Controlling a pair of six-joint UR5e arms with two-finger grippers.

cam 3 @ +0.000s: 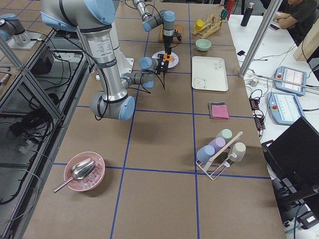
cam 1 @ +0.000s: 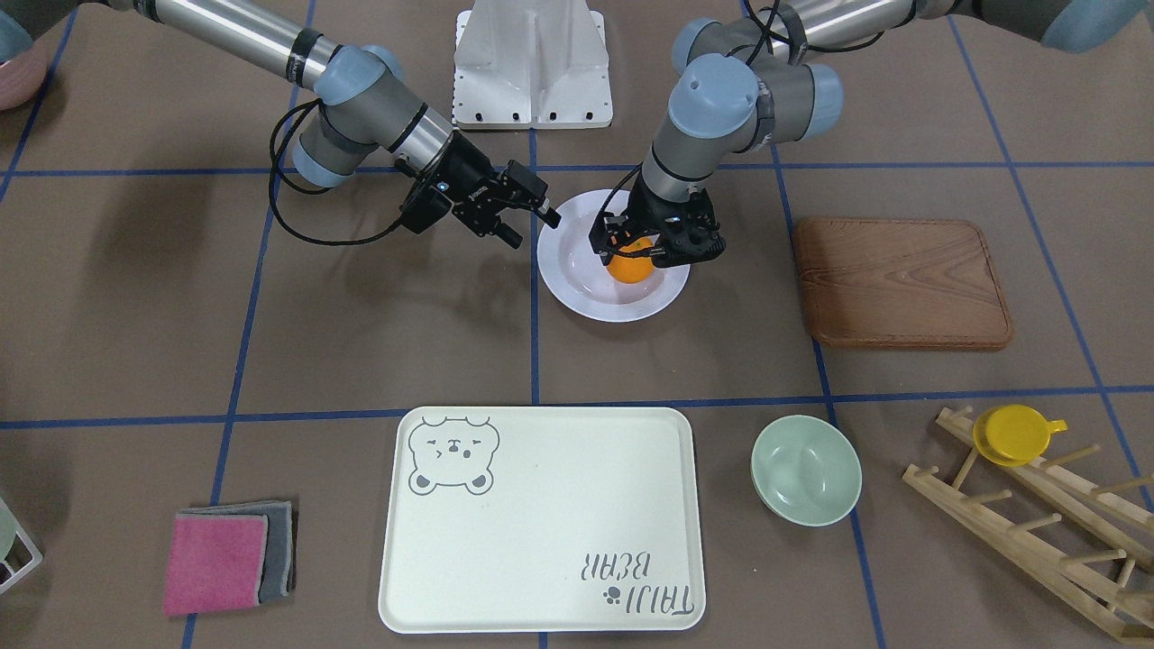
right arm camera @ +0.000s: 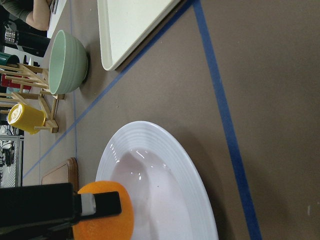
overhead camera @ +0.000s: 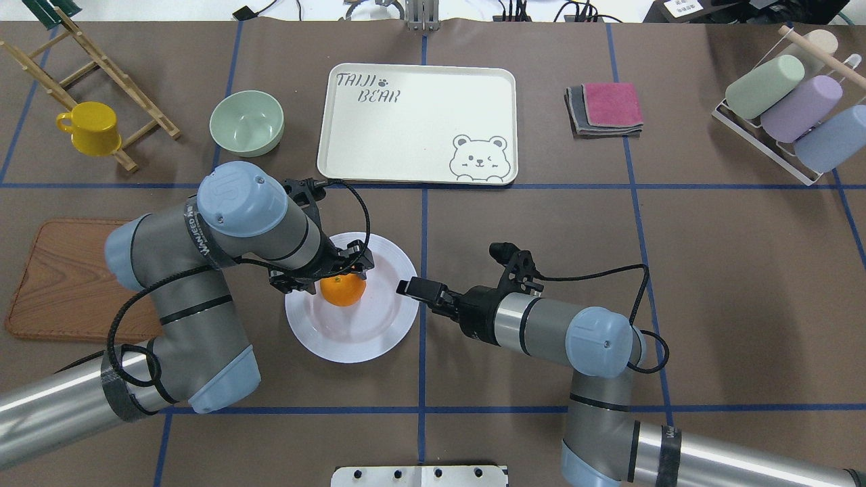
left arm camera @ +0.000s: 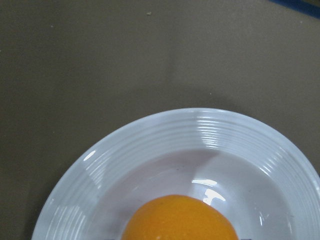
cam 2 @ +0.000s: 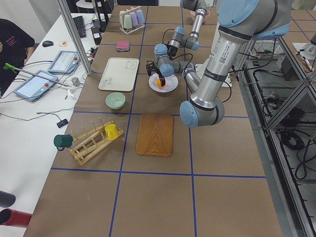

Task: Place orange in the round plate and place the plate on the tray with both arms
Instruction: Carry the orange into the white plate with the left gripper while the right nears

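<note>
My right gripper should move about 3 cm across toward the white plate's rim [cam 1: 546, 271] and lower about 1 cm first. Its fingers are still just outside the plate's rim, so it is too early to close on the plate.
The orange [cam 1: 629, 269] is inside the white round plate [cam 1: 586, 302] at mid-table, and my left gripper [cam 1: 636, 251] comes down on it from above, shut on the orange with a finger on each side. In the right wrist view a black finger presses the side of the orange [right arm camera: 107, 210] over the plate [right arm camera: 165, 145]. My right gripper [cam 1: 527, 225] is open and slanted down, held a little above the table beside the plate's rim [overhead camera: 352, 348] on the side away from the left arm. The cream tray [cam 1: 541, 523] lies flat, apart from the plate, with nothing on it.
A brown wooden board [cam 1: 902, 279] lies beside the left arm. A pale-green bowl [cam 1: 805, 469] stands beside the tray, then a wooden rack with a yellow cup [cam 1: 1014, 434]. Folded pink and grey cloths [cam 1: 225, 559] lie on the tray's other side. A rack of pastel cups [overhead camera: 791, 115] stands at the corner.
</note>
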